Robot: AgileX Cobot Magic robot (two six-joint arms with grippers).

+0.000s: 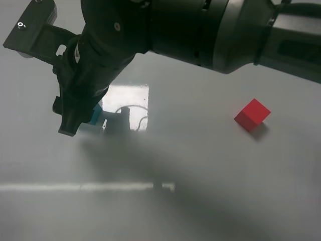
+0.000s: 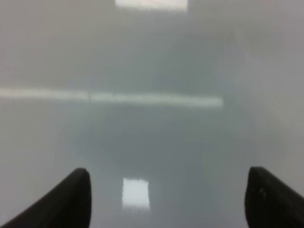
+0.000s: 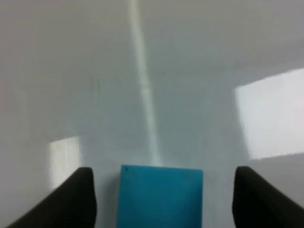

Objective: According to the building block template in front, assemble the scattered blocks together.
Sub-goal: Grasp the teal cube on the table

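The right gripper picks up the teal cube (image 1: 94, 116) by its opposite sides next, to join it to the red cube (image 1: 252, 114).
The teal cube (image 1: 94, 116) lies on the grey table (image 1: 200, 165) at the left, mostly covered by my right arm. My right gripper (image 1: 83, 123) has reached across the middle to it. In the right wrist view the gripper (image 3: 164, 173) is open, and the teal cube (image 3: 160, 195) sits between its fingers (image 3: 78, 197), touching neither. The red cube (image 1: 252, 114) lies alone at the right, turned corner-on. My left gripper (image 2: 168, 192) is open and empty over bare table. The building block template is out of view.
A bright window reflection (image 1: 129, 108) lies on the glossy table just right of the teal cube. A thin light streak (image 1: 85, 187) crosses the table nearer the front. My right arm (image 1: 210, 30) spans the top of the exterior view.
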